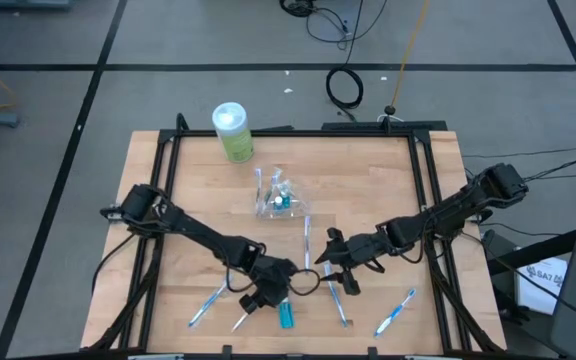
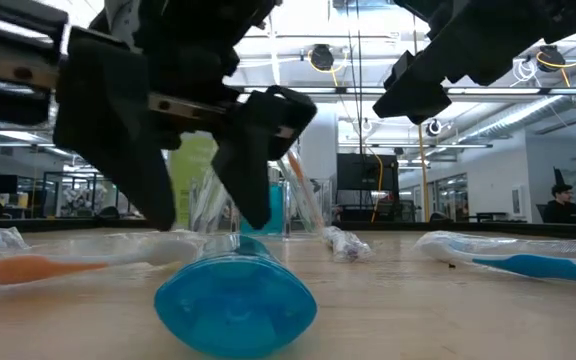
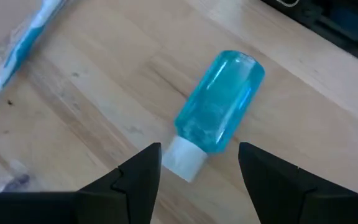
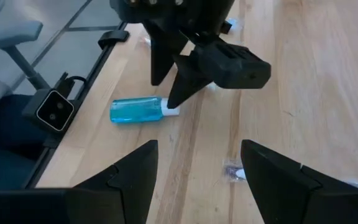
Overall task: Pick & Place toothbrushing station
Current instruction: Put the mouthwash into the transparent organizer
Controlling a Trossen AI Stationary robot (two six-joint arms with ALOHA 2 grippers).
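Observation:
My left gripper is to grab the bottle by its white cap [image 3: 185, 162] next. The blue body then stays free to slip into the clear cup.
A small clear blue bottle [image 3: 221, 99] with a white cap [image 3: 185, 162] lies on its side on the wooden table, near the front edge [image 1: 286, 316]. My left gripper [image 3: 197, 171] hangs open just above it, pointing steeply down. Its two fingers stand on either side of the cap end with a gap to each. In the low view the bottle's round base [image 2: 236, 300] faces the camera under those fingers [image 2: 253, 160]. My right gripper [image 1: 330, 262] hovers open over the table, right of the bottle, with nothing between its fingers [image 4: 194, 180].
Wrapped toothbrushes lie around the bottle: at the front left [image 1: 206, 305], the front right [image 1: 396, 312] and mid-table [image 1: 308, 240]. A clear cup [image 1: 276, 197] with small items lies toward the middle. A pale green container [image 1: 232, 132] stands at the far left.

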